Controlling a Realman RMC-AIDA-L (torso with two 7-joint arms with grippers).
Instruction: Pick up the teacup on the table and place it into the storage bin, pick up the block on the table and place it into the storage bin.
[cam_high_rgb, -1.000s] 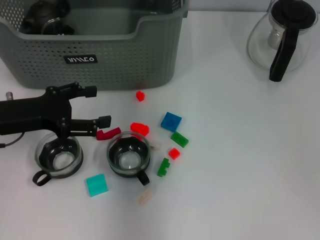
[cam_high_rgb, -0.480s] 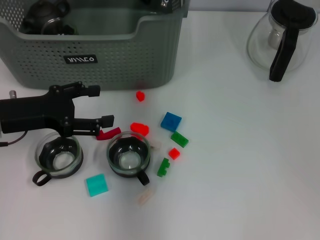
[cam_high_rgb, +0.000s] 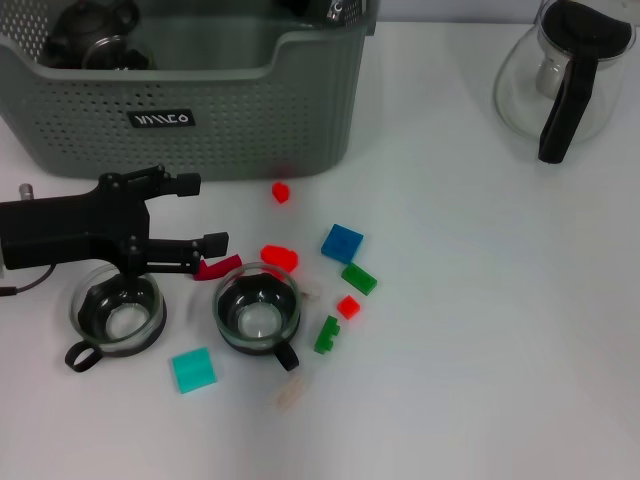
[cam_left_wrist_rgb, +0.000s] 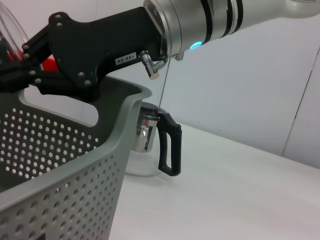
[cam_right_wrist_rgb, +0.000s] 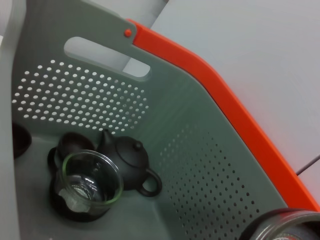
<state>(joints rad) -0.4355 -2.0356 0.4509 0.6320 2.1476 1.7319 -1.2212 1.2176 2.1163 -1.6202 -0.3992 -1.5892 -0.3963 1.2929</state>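
My right gripper should open now, as the held teacup's glass rim (cam_right_wrist_rgb: 280, 220) hangs inside the storage bin's orange-edged side, over the storage bin's open interior (cam_right_wrist_rgb: 165, 215).
Two glass teacups stand on the table, one (cam_high_rgb: 120, 310) at the left and one (cam_high_rgb: 258, 312) beside it. My left gripper (cam_high_rgb: 203, 213) hangs open and empty just above the left teacup, in front of the storage bin (cam_high_rgb: 200, 120). Its near fingertip is close to a dark red block (cam_high_rgb: 217, 266). Red (cam_high_rgb: 279, 258), blue (cam_high_rgb: 342, 243), green (cam_high_rgb: 359, 278) and teal (cam_high_rgb: 192, 370) blocks lie scattered around the cups. My right gripper (cam_left_wrist_rgb: 17, 67) hovers over the bin's rim (cam_left_wrist_rgb: 125, 95). A round glass rim (cam_right_wrist_rgb: 280, 225) shows close to its wrist camera.
A glass pot with a black handle (cam_high_rgb: 565, 75) stands at the far right. Inside the bin sit a dark teapot (cam_right_wrist_rgb: 127, 160) and a glass cup (cam_right_wrist_rgb: 87, 182). More small blocks lie on the table: red (cam_high_rgb: 280, 191), red (cam_high_rgb: 348, 306), green (cam_high_rgb: 327, 335).
My left gripper has crept slightly to the right towards the dark red block. The cups and blocks on the table have not moved.
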